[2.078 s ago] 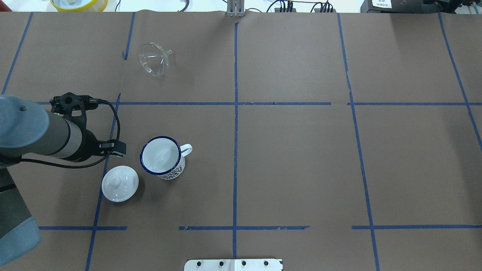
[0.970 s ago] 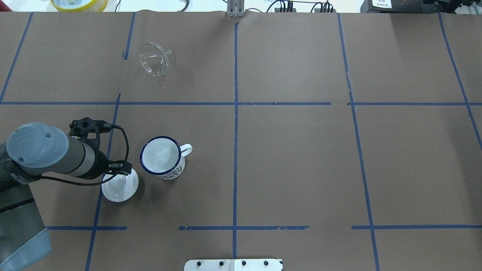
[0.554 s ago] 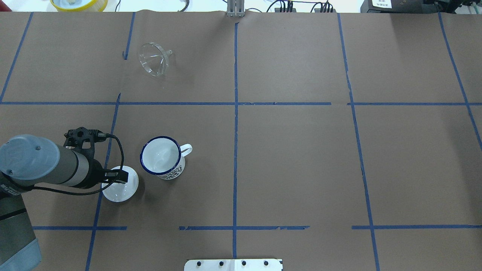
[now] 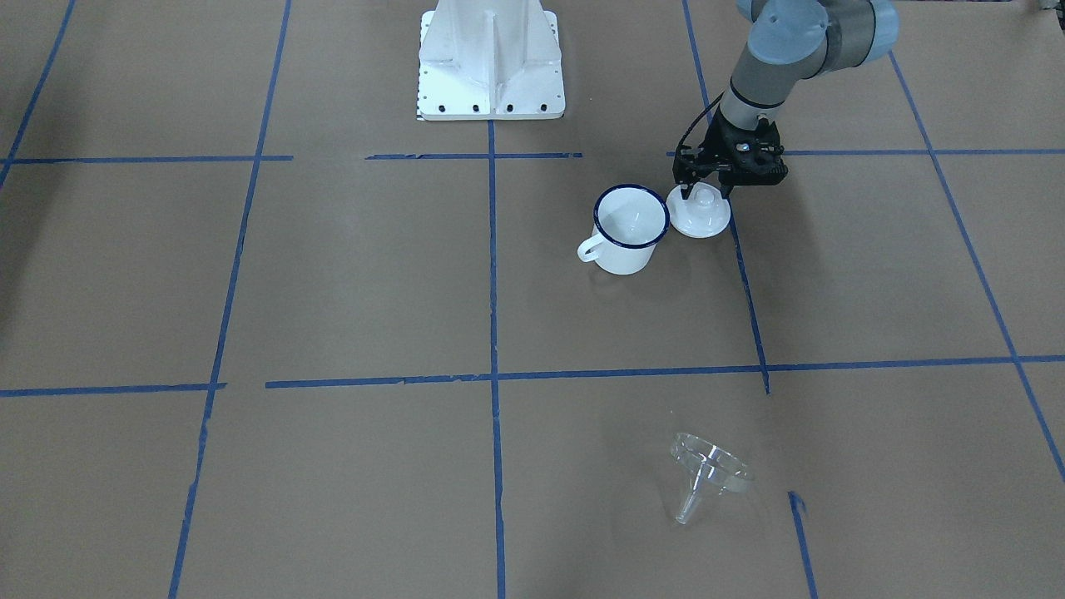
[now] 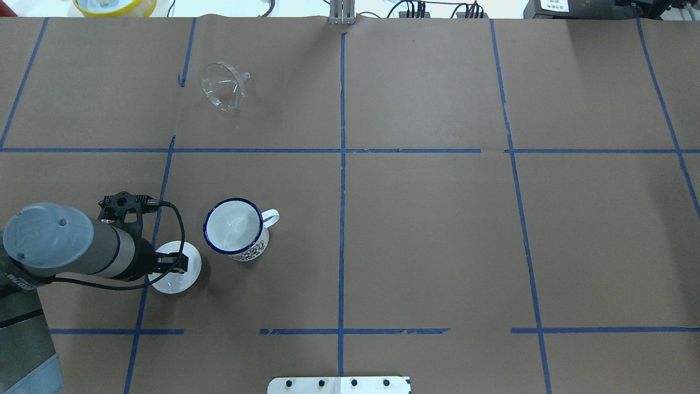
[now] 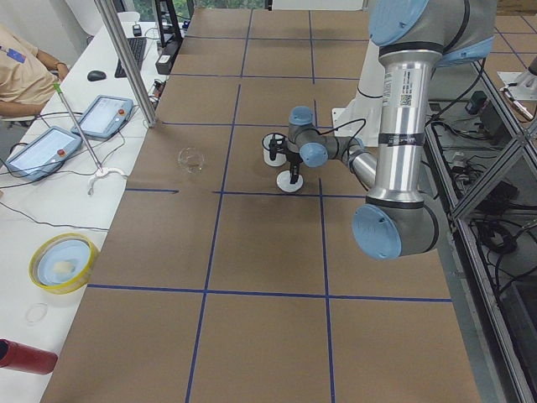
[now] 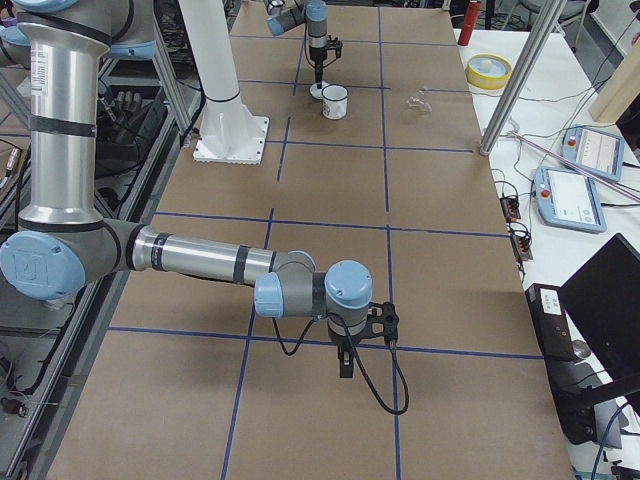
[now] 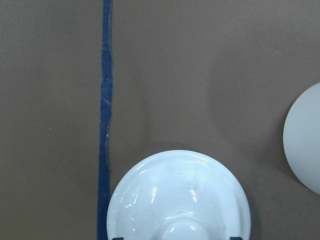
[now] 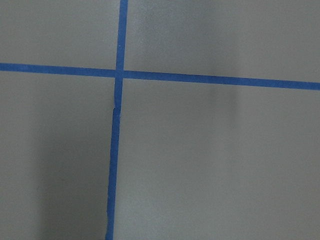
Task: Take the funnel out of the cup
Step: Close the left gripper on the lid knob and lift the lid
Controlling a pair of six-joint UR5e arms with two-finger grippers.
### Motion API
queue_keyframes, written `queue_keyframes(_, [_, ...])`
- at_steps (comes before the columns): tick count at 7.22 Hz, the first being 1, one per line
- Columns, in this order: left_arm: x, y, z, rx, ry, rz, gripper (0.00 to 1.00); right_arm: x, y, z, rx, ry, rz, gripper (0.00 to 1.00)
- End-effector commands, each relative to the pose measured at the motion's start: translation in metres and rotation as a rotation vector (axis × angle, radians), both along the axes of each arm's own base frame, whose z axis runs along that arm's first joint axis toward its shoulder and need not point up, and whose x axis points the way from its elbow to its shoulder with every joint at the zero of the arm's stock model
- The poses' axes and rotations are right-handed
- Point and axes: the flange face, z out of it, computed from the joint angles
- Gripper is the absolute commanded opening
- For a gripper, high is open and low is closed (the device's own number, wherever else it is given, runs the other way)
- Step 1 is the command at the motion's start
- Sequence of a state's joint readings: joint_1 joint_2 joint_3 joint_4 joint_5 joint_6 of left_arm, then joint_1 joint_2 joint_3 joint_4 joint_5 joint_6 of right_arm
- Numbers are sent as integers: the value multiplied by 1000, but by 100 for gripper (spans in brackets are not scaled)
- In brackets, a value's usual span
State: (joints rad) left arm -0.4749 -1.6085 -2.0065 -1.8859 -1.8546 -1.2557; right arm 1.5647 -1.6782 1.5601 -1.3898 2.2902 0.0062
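The white lid is too wide and round for my fingers. My left gripper grabs the lid by the narrow knob on top [image 4: 703, 195] next.
The clear funnel [image 5: 223, 87] lies on its side on the brown table, far from the cup; it also shows in the front view [image 4: 707, 470]. The white cup [image 5: 235, 227] with a dark blue rim stands upright and empty [image 4: 630, 229]. My left gripper [image 4: 705, 193] is open, with its fingers on either side of the knob of the white lid [image 4: 700, 218] beside the cup. The left wrist view shows the lid [image 8: 175, 195] and the cup's side [image 8: 305, 145]. My right gripper [image 7: 345, 368] hangs over bare table far away; I cannot tell whether it is open or shut.
A yellow bowl [image 5: 115, 5] sits beyond the table's far edge. The robot's white base plate [image 4: 491, 58] is at the near edge. Blue tape lines cross the table. An operator's desk with tablets [image 6: 42, 151] runs along the far side.
My left arm has moved from beside the cup back towards the robot's side, and the gripper now sits over the white lid. Funnel, cup and lid have not moved.
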Motion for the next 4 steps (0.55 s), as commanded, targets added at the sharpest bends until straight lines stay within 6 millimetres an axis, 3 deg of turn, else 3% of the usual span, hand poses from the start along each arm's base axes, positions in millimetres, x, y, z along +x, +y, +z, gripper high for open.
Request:
queue_keyframes(1, [-1,0,-2,-5,3,-6,58,0,0,0,0,0,0,100])
queue_keyframes(4, [-1,-2,-4,-3,4,-10,62,0,0,0,0,0,0,100])
